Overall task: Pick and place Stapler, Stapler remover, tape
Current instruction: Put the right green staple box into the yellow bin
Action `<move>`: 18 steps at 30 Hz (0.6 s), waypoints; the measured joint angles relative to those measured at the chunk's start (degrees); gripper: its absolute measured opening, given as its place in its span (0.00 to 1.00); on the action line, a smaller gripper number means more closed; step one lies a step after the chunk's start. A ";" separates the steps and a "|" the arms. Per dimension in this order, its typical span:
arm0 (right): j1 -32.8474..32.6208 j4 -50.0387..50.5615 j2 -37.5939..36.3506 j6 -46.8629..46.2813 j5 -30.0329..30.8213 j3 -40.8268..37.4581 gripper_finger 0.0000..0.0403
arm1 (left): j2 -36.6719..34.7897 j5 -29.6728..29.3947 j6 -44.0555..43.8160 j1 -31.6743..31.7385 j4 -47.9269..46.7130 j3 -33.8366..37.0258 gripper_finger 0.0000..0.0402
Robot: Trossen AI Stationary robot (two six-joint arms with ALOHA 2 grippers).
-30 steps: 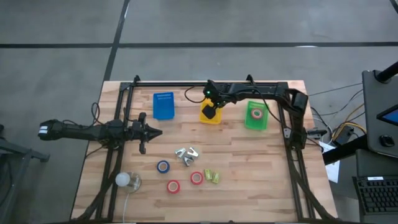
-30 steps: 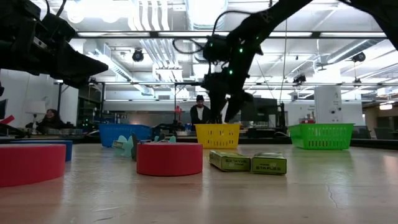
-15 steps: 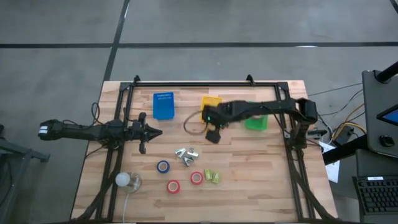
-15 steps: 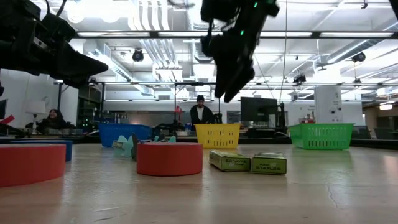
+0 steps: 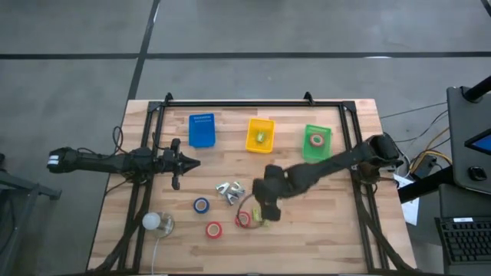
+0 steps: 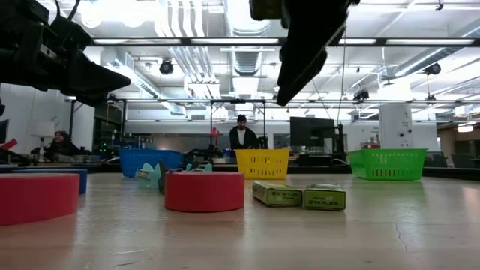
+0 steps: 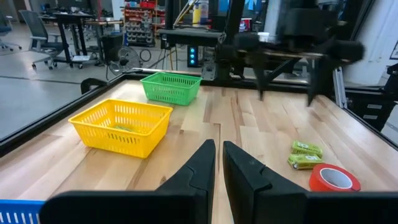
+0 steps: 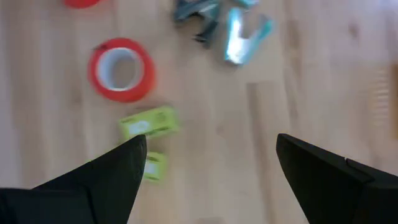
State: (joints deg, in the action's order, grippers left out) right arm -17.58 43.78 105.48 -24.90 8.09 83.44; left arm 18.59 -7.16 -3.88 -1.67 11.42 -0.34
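I should next grab the green staple box's short ends with my right gripper for the yellow bin [image 5: 260,135].
My right gripper [image 5: 265,208] hangs open above the table, over two green staple boxes [image 8: 149,124] and beside a red tape roll [image 8: 121,68]; it touches nothing. The silver staple removers [image 5: 230,189] lie in a heap just beyond. A blue tape roll [image 5: 201,205] and a second red roll [image 5: 213,228] lie flat toward the left. A third red roll [image 5: 316,140] lies in the green bin [image 5: 316,153]. The yellow bin [image 5: 260,135] holds a small green thing. My left gripper [image 5: 186,162] waits shut at the table's left.
A blue bin [image 5: 202,130] stands left of the yellow one along the far side. A white ball-like thing [image 5: 153,222] lies near the left near corner. Black frame rails run along the table's left, right and far edges. Bare wood lies to the right of the staple boxes.
My right gripper has left the yellow bin and swung toward the table's near edge, past the staple removers, and now hangs over the staple boxes and the red tape roll. The things on the table have not moved.
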 joint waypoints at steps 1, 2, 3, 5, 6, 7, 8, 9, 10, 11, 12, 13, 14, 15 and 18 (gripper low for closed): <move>-1.14 -0.93 0.49 -1.01 0.69 0.00 0.88 | 0.00 0.00 -0.02 0.00 0.00 0.00 0.09; -2.19 -1.29 1.08 -1.79 0.95 0.00 0.88 | -0.02 0.01 -0.01 0.00 0.00 0.00 0.09; -3.13 -1.20 1.54 -2.74 1.15 -0.02 0.88 | -0.02 0.02 -0.01 0.02 0.00 0.00 0.09; -4.62 -1.28 3.14 -5.47 1.95 -0.07 0.89 | -0.01 0.00 -0.02 0.01 0.00 0.00 0.09; -5.23 -1.15 3.77 -6.75 2.20 -0.09 0.89 | -0.02 0.02 0.00 0.01 0.01 0.00 0.09; -5.81 -0.99 4.46 -8.07 2.35 -0.12 0.89 | -0.01 0.02 -0.01 0.00 0.00 0.00 0.09; -6.40 -1.05 5.11 -9.17 2.40 -0.13 0.89 | -0.02 -0.01 -0.01 0.00 -0.01 0.00 0.09; -6.87 -1.21 5.67 -9.86 2.44 -0.13 0.89 | 0.00 0.02 -0.01 0.00 0.00 0.00 0.09; -7.43 -1.15 6.15 -10.37 2.46 -0.13 0.89 | -0.02 0.02 0.00 0.02 0.00 0.00 0.09; -7.85 -1.17 6.79 -10.91 2.44 -0.13 0.89 | -0.02 0.00 -0.02 0.00 0.00 0.00 0.09; -8.19 -1.18 7.27 -11.47 2.42 -0.13 0.89 | -0.02 0.02 -0.02 0.02 0.00 0.00 0.09; -8.52 -1.18 7.90 -12.10 2.27 -0.13 0.89 | 0.00 0.00 0.00 0.00 -0.02 0.00 0.09; -8.64 -1.18 8.50 -12.83 1.93 -0.13 0.89 | -0.02 0.00 0.00 0.02 0.00 0.00 0.09; -8.82 -1.17 9.03 -13.52 1.19 -0.13 0.89 | -0.02 0.02 0.00 0.02 0.00 0.00 0.09; -8.77 -1.11 10.27 -14.21 0.85 -0.13 0.89 | -0.02 0.02 -0.02 0.00 -0.02 0.00 0.09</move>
State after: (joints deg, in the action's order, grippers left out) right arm -26.35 42.67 115.74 -39.11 8.94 83.31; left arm 18.57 -7.14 -3.90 -1.67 11.40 -0.34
